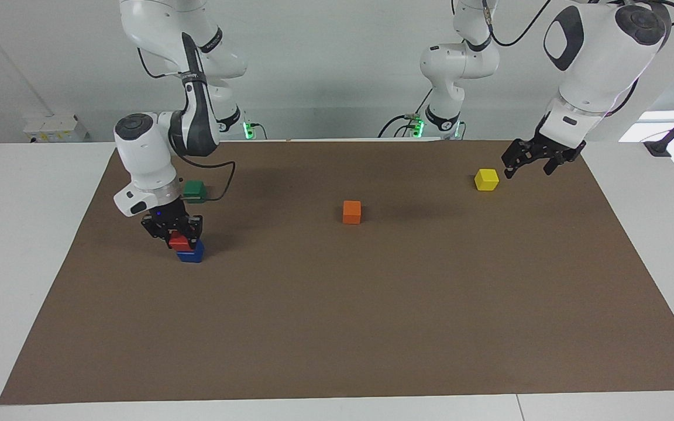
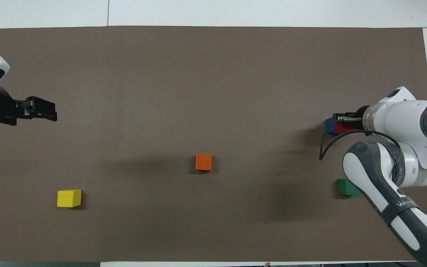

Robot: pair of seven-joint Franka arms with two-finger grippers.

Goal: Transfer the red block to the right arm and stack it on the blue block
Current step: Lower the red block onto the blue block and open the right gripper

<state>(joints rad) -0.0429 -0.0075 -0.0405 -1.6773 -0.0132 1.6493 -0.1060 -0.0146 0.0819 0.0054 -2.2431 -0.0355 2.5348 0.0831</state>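
Observation:
The red block (image 2: pixel 344 128) sits on the blue block (image 2: pixel 330 126) and would stand there, so it is now time for my right gripper to release it.
The red block (image 1: pixel 179 240) sits on top of the blue block (image 1: pixel 191 253) on the brown mat, toward the right arm's end of the table. My right gripper (image 1: pixel 178 235) is down over the stack with its fingers on either side of the red block, shut on it. In the overhead view the red block (image 2: pixel 344 128) and the blue block (image 2: pixel 330 126) show only partly under the right gripper (image 2: pixel 341 124). My left gripper (image 1: pixel 530 166) is open and empty, raised over the mat at the left arm's end (image 2: pixel 43 110); this arm waits.
A green block (image 1: pixel 195 190) lies nearer to the robots than the stack, beside the right arm's wrist cable. An orange block (image 1: pixel 351 211) lies mid-mat. A yellow block (image 1: pixel 486 179) lies toward the left arm's end of the mat. The brown mat (image 1: pixel 372 327) covers most of the white table.

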